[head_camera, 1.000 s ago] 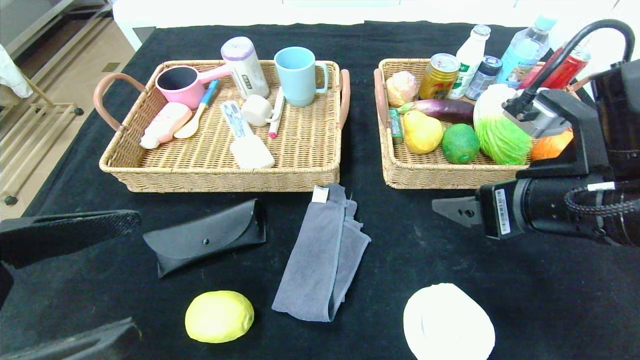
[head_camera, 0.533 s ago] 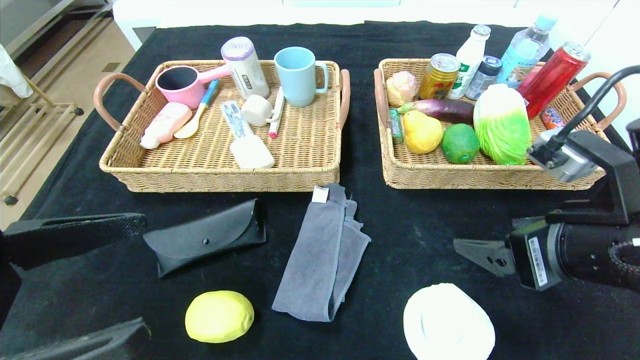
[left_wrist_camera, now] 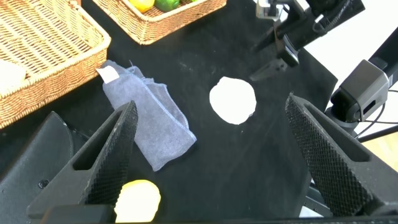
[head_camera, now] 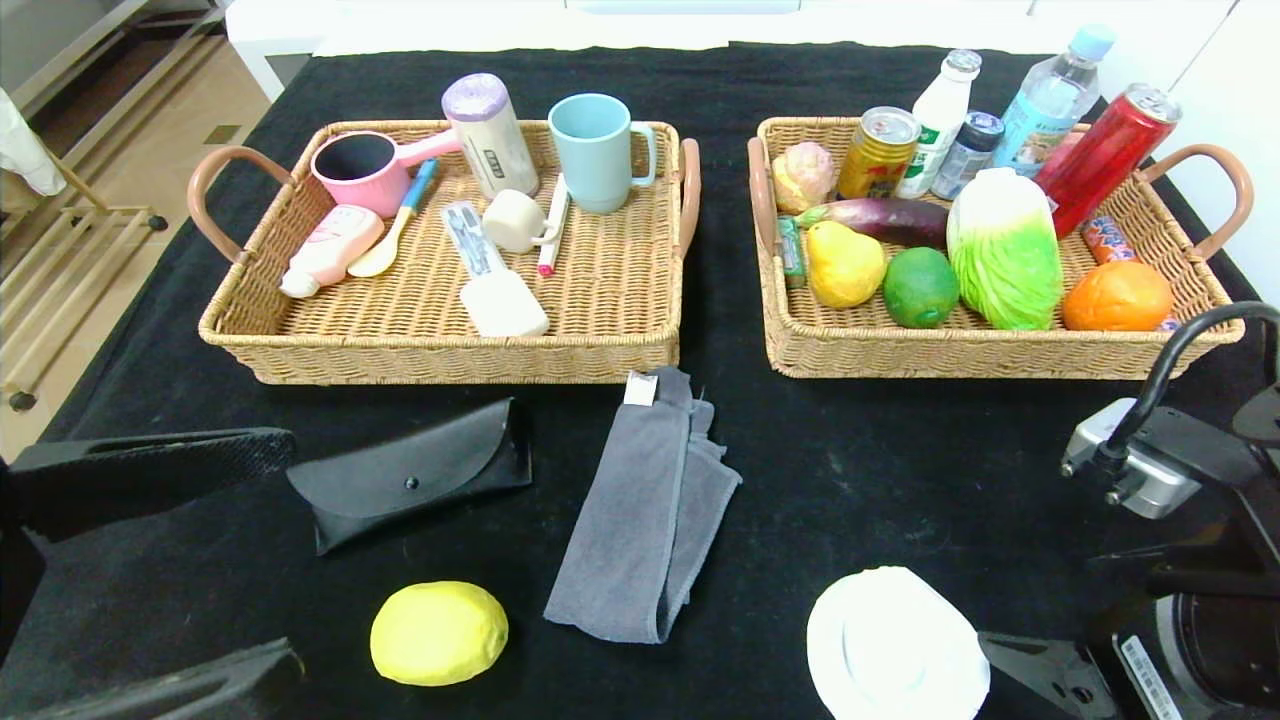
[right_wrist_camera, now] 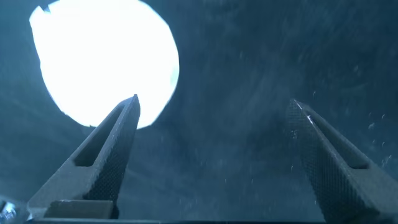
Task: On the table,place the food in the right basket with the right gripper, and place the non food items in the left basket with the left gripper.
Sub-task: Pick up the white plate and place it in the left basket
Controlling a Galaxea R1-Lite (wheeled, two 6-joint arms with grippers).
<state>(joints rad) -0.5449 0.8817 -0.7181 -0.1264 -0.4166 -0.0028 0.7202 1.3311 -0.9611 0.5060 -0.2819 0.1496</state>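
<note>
My right gripper's fingers are on both sides of the object's edge (head_camera: 960, 620) but still above the object's edge. The gripper should go lower before it closes on the white round object (head_camera: 885, 648).
The left basket (head_camera: 440, 355) holds non-food items. The right basket (head_camera: 900, 350) holds food, with an orange (head_camera: 1117, 296) at its near right. On the black table lie a black glasses case (head_camera: 410, 483), a grey cloth (head_camera: 645, 510), a yellow lemon (head_camera: 438, 632) and a white round object (head_camera: 895, 645). My right gripper (right_wrist_camera: 214, 106) is open and empty, low over the cloth just right of the white object (right_wrist_camera: 102, 59); one of its fingers (head_camera: 1040, 675) shows in the head view. My left gripper (head_camera: 285, 548) is open and empty at the near left, beside the case and lemon.
The left basket holds a pink pot (head_camera: 362, 168), a blue mug (head_camera: 597, 150) and small items. The right basket holds bottles, a red can (head_camera: 1105, 155), a cabbage (head_camera: 1003, 250), a pear and a lime. The table's near edge is close behind both grippers.
My right arm has drawn back from the right basket's front toward the near right, ending beside the white object; the orange now shows fully. The left arm has not moved.
</note>
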